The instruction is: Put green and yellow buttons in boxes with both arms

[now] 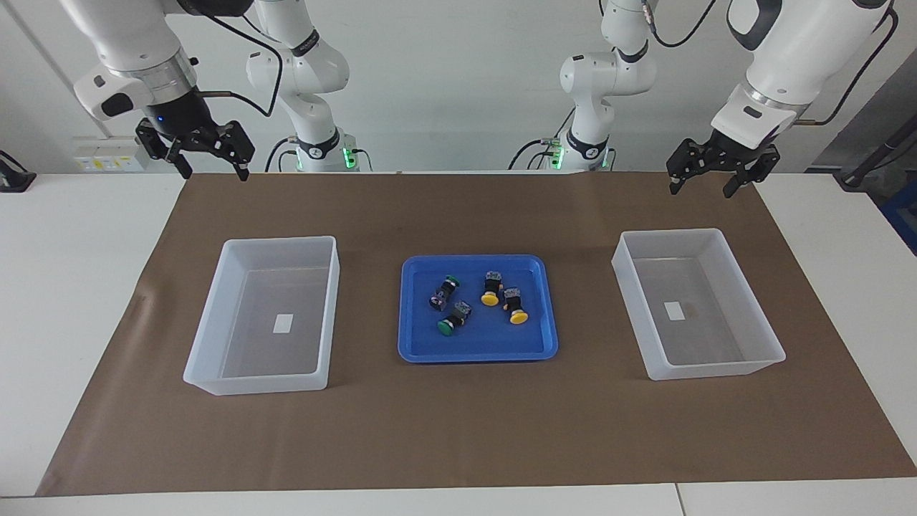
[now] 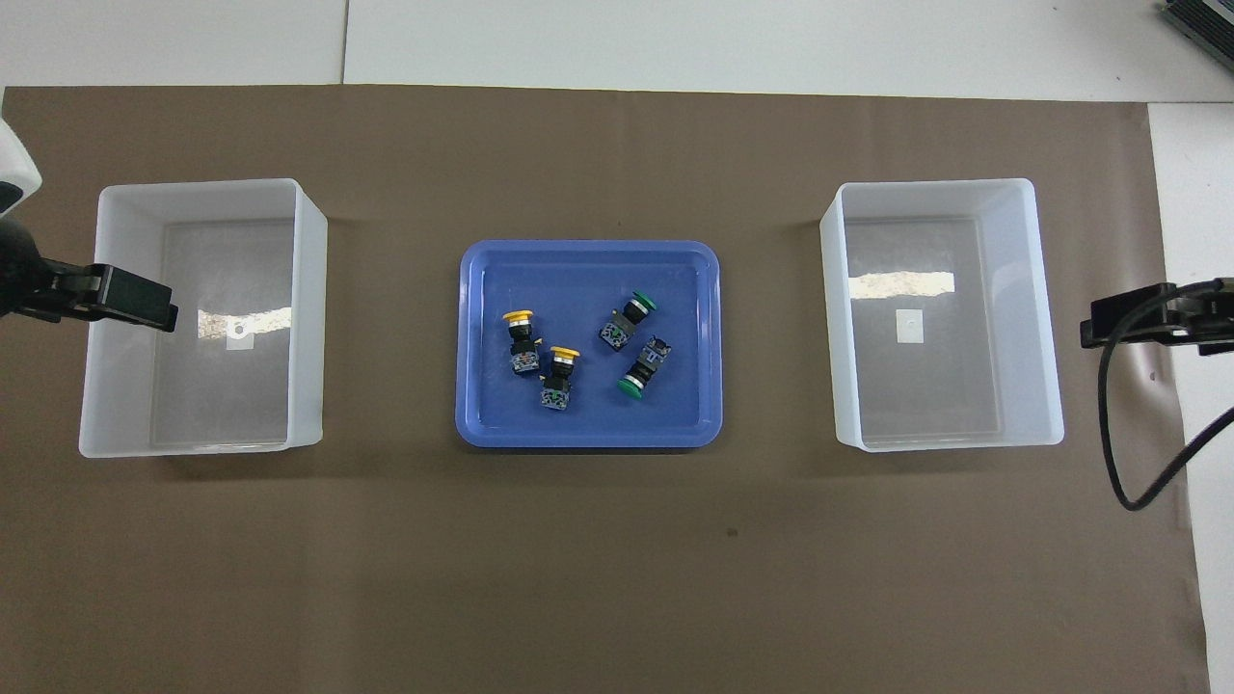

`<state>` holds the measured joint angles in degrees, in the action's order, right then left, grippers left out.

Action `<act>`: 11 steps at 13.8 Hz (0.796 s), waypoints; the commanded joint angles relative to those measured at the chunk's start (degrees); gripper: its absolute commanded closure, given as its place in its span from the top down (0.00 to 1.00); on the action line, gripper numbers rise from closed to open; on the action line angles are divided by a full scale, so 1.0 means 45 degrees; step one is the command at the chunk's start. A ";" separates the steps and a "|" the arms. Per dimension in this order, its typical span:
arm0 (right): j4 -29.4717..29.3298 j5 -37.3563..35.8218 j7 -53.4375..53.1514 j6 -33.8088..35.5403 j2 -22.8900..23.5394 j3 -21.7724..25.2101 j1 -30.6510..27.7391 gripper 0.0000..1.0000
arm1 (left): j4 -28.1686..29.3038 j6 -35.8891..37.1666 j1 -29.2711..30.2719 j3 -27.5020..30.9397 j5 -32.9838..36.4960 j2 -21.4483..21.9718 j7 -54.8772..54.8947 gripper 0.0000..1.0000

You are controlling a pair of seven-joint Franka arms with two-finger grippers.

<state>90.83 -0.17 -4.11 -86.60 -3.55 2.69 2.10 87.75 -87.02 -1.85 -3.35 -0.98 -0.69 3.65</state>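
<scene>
I need to place the yellow button in its translucent box [image 2: 220, 376], so next my left gripper should grab the button by its black middle body [image 2: 522, 334].
Two green buttons [image 1: 444, 290] [image 1: 453, 319] and two yellow buttons [image 1: 491, 290] [image 1: 514, 306] lie on their sides in a shallow blue tray [image 1: 473, 351] between the two boxes. In the overhead view the green ones [image 2: 631, 318] [image 2: 641, 371] and the yellow ones [image 2: 521, 342] [image 2: 559, 378] are apart from each other. Both translucent boxes [image 1: 279, 244] [image 1: 673, 235] hold only a white label. My left gripper [image 1: 701, 190] is open and empty, high over the mat's edge at the left arm's end. My right gripper [image 1: 215, 173] is open and empty, high over the mat's edge at the right arm's end.
A brown mat [image 1: 458, 430] covers the table under the boxes and tray. In the overhead view the left gripper [image 2: 159, 313] shows over the outer wall of one box [image 2: 202, 185], and the right gripper [image 2: 1089, 333] with a looping black cable [image 2: 1118, 482] shows beside the other box [image 2: 930, 185].
</scene>
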 commanded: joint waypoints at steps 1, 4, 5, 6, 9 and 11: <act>0.0283 0.0272 0.0131 0.0007 -0.0246 0.0008 -0.0037 1.00 | 0.0558 -0.0875 -0.0057 0.0003 -0.0057 0.0311 -0.0068 1.00; 0.0323 0.0272 0.0170 0.0025 -0.0265 0.0008 -0.0017 1.00 | 0.1434 -0.1928 -0.0348 -0.0056 -0.0057 0.0583 -0.0107 1.00; 0.0342 0.0272 0.0170 0.0064 -0.0323 0.0008 -0.0016 1.00 | 0.1844 -0.2397 -0.0446 -0.0056 -0.0057 0.0797 -0.0107 1.00; 0.0439 0.0252 0.0151 0.0026 -0.0343 0.0008 -0.0016 1.00 | 0.2196 -0.2788 -0.0621 -0.0056 -0.0057 0.0876 -0.0107 1.00; 0.0459 0.0252 0.0170 -0.0013 -0.0363 0.0008 -0.0016 1.00 | 0.2861 -0.3978 -0.1168 -0.0076 -0.0057 0.0741 -0.0982 1.00; 0.0459 0.0252 0.0170 0.0025 -0.0363 0.0008 -0.0017 1.00 | 0.3428 -0.4956 -0.1578 -0.0076 -0.0057 0.0624 -0.1531 1.00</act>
<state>91.40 -0.14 -4.11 -86.60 -3.77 2.68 2.13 99.04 -104.88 -6.92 -4.28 -0.98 0.82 -0.74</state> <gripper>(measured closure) 0.000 0.000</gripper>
